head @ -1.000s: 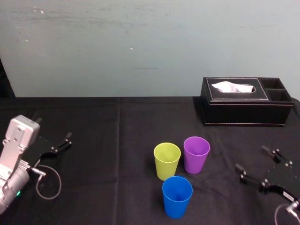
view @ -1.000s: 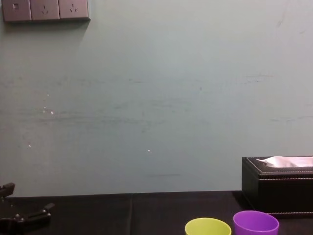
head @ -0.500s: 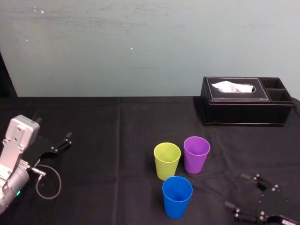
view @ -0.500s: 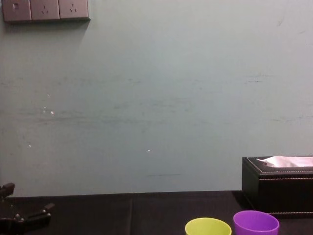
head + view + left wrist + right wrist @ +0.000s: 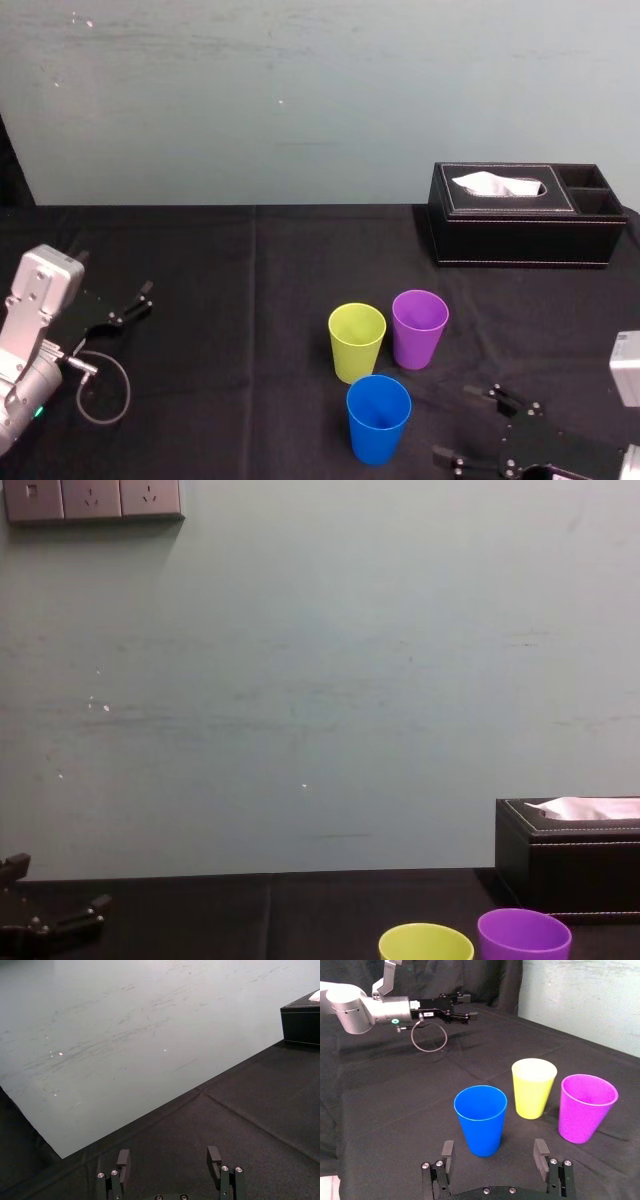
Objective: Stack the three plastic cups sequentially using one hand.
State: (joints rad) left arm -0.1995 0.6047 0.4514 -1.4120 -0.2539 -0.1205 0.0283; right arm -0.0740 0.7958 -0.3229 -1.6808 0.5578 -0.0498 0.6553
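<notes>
The blue cup should go inside the yellow-green cup (image 5: 534, 1087), so my right gripper will grab the blue cup next by its outer side below its rim (image 5: 482, 1135) to stack it.
Three plastic cups stand upright and apart mid-table: yellow-green (image 5: 356, 342), purple (image 5: 419, 328) to its right, and blue (image 5: 378, 418) nearest me. They show again as the blue cup (image 5: 481, 1125), yellow-green cup (image 5: 534, 1087) and purple cup (image 5: 585, 1107). My right gripper (image 5: 455, 425) hovers low just right of the blue cup, open, fingers (image 5: 447, 1152) spread with nothing between them. My left gripper (image 5: 140, 303) hovers far left above the cloth, open and empty (image 5: 168, 1158).
A black tissue box (image 5: 525, 228) sits at the back right, behind the cups. The table is covered with black cloth (image 5: 250, 300), and a cable loop (image 5: 100, 385) lies by the left arm. A pale wall stands behind.
My right gripper has swung in from the right edge toward the blue cup, staying open. The cups and the left arm have not moved.
</notes>
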